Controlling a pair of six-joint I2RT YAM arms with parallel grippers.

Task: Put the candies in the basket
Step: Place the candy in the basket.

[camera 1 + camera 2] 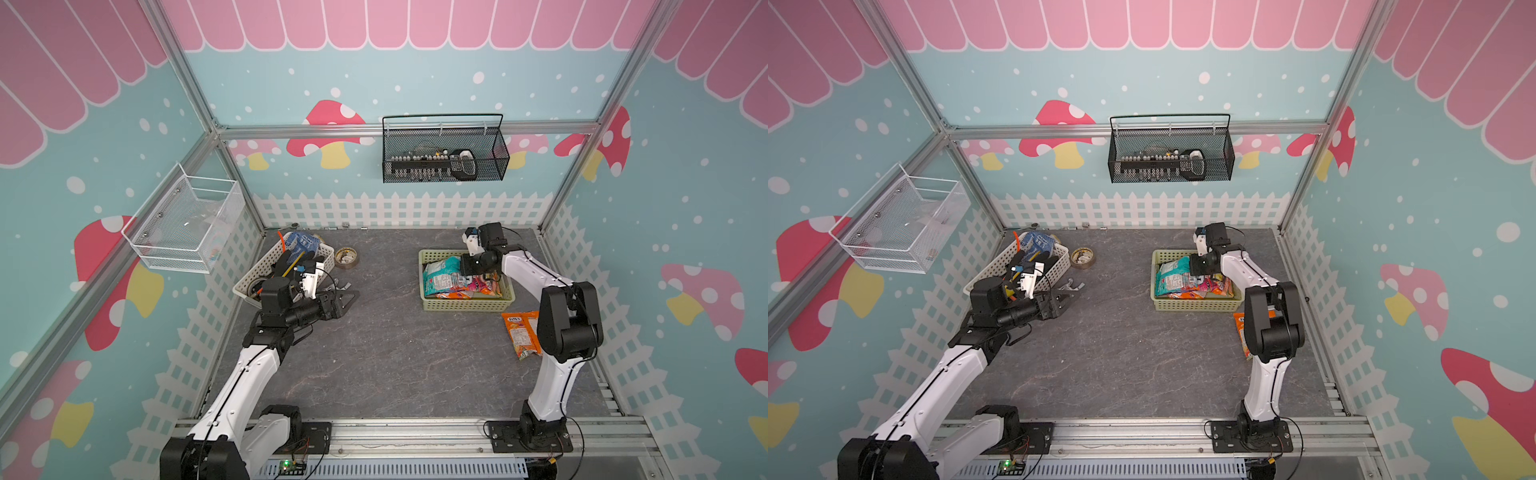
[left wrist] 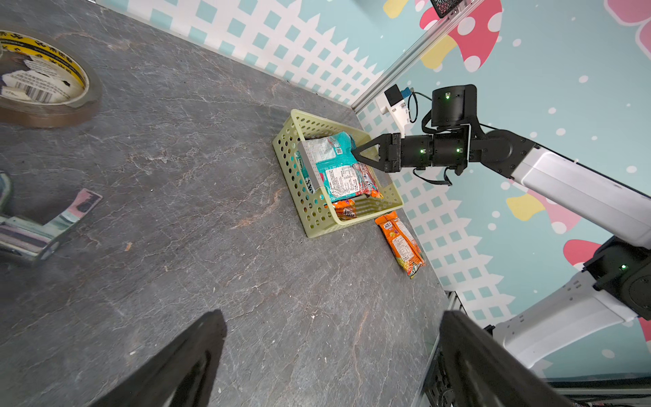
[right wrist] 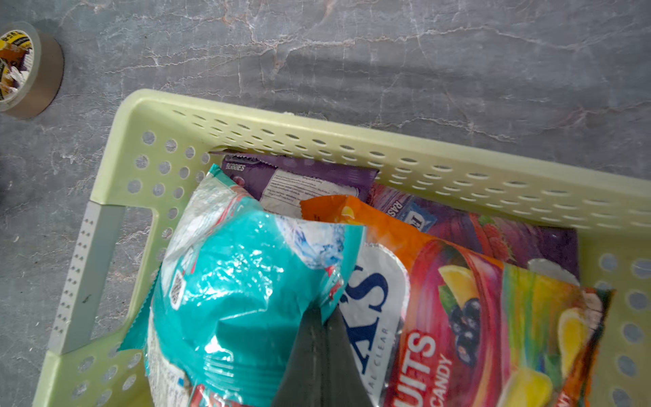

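The teal bag (image 1: 440, 272) is resting on the orange and purple bags inside the basket's sides and would land there, so my right gripper needs to let go of it now.
The pale yellow-green basket (image 1: 465, 307) (image 1: 1196, 305) (image 2: 310, 211) (image 3: 317, 134) stands at the right of the table. Several candies lie in it. My right gripper (image 1: 460, 272) (image 2: 353, 152) (image 3: 322, 310) hangs over the basket, shut on an edge of the teal candy bag (image 1: 440, 272) (image 1: 1171, 274) (image 2: 334, 165) (image 3: 239, 282). The teal bag rests on an orange bag (image 3: 493, 317) and two purple bags (image 3: 317, 176). One orange bag (image 1: 521, 332) (image 1: 1241, 332) (image 2: 401, 243) lies flat on the table beside the basket, partly hidden by the right arm. My left gripper (image 1: 353, 297) (image 1: 1073, 297) (image 2: 331, 317) is open and holds nothing, well above the table's left side.
A tape roll (image 1: 346, 257) (image 3: 21, 70) and a bent metal piece (image 1: 338, 286) (image 2: 42, 225) lie near the white tool basket (image 1: 286, 266) at the back left. Wire baskets hang on the back wall (image 1: 444, 153) and left wall (image 1: 187, 224).
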